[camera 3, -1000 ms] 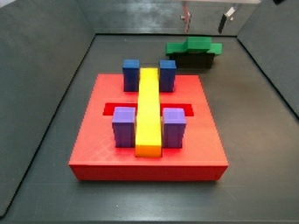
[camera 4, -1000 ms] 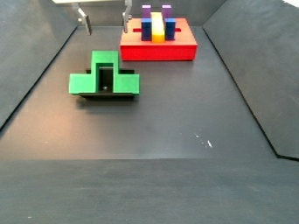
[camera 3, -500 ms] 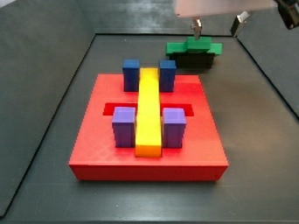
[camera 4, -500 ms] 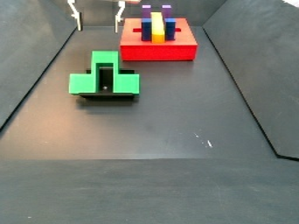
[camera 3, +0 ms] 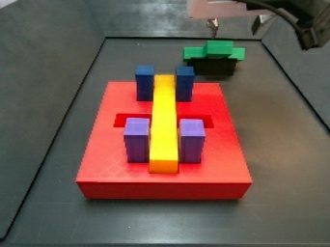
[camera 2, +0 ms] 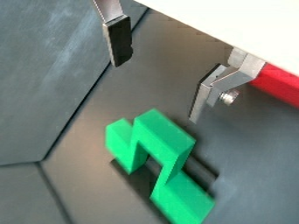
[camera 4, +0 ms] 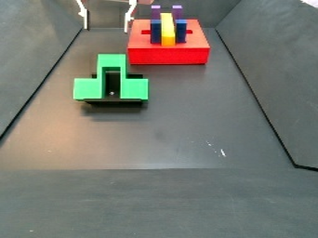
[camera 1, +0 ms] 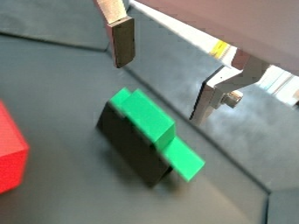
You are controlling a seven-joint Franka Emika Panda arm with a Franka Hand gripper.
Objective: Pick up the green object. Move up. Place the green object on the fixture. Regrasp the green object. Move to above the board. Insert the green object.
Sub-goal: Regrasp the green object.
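Note:
I will next lift the green object off the black fixture [camera 3: 213, 67]. For that, my gripper will first grab the green object by its raised middle block [camera 3: 219, 47].
The green object [camera 3: 213, 50] sits on top of the black fixture [camera 3: 213, 67] on the floor beyond the red board [camera 3: 161, 145]. Both show in a side view too, green object [camera 4: 111, 82] on fixture [camera 4: 114, 101], with the board [camera 4: 168, 51] behind. My gripper [camera 3: 241, 23] hangs open and empty above the green object, its fingers [camera 4: 84, 13] apart. In both wrist views the green object [camera 1: 152, 131] [camera 2: 158, 153] lies below the open gripper [camera 1: 163, 74] [camera 2: 160, 74], clear of both fingers [camera 1: 121, 42] [camera 2: 117, 39].
The board carries a long yellow bar [camera 3: 164, 121], blue posts [camera 3: 145, 79] and purple posts [camera 3: 137, 140]. Dark walls [camera 3: 58, 87] enclose the floor on the sides and the back. The board's red edge shows in both wrist views [camera 1: 10, 157] [camera 2: 281, 83].
My gripper has shifted a little above the fixture, with more of its white body in view. The green object has stayed on the fixture.

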